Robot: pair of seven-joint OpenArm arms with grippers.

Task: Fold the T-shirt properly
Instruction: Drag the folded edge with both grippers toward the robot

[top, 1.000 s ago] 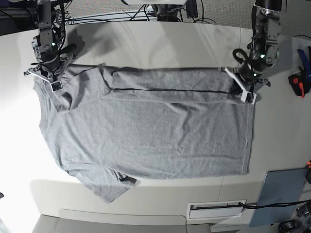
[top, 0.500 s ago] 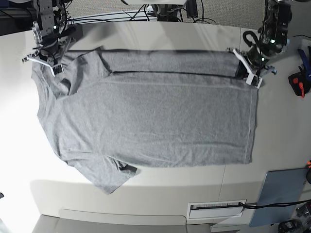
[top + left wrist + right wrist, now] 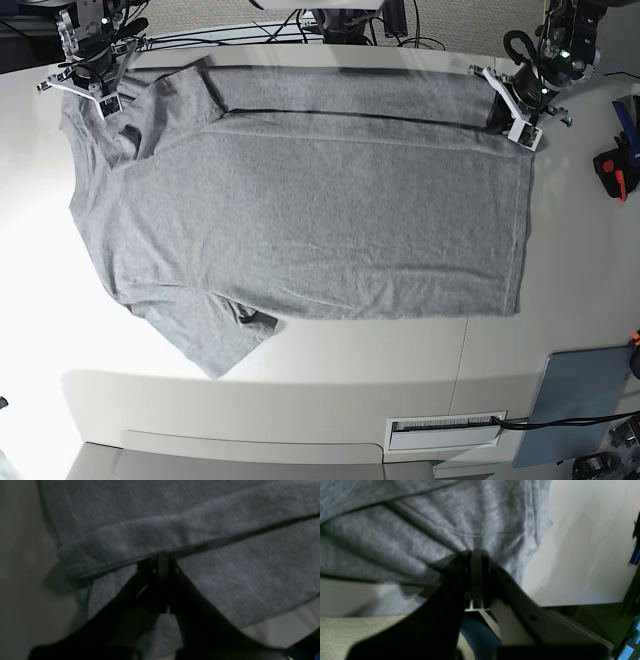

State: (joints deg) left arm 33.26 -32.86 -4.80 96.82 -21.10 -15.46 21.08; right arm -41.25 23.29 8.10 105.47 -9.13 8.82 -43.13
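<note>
My right gripper is holding the T-shirt (image 3: 300,200), and it's too early to let go: it should first move about 2 cm toward my base and about 8 cm up, and only then open. A part of the white table is between the T-shirt's near edge and the table edge.
The heather-grey T-shirt (image 3: 300,200) lies spread on the white table (image 3: 570,290), plain side up, with one sleeve pointing toward the near left. Its far edge is folded over in a narrow band. My left gripper (image 3: 517,118) is shut on the far right corner of the T-shirt, at the hem. In the left wrist view the left gripper (image 3: 161,556) pinches a fold of the T-shirt (image 3: 225,575). My right gripper (image 3: 100,95) is shut on the far left corner near the shoulder. The right wrist view has the right gripper (image 3: 476,553) clamping bunched cloth of the T-shirt (image 3: 395,542).
A rigid grey-blue flat panel (image 3: 580,405) lies at the near right. A red and black tool (image 3: 612,170) sits at the right edge. A white labelled slot (image 3: 445,430) is at the front edge. Cables (image 3: 340,25) run along the back.
Both grippers have moved toward the far edge of the table, each still holding its corner. The whole T-shirt has been drawn that way and lies flatter.
</note>
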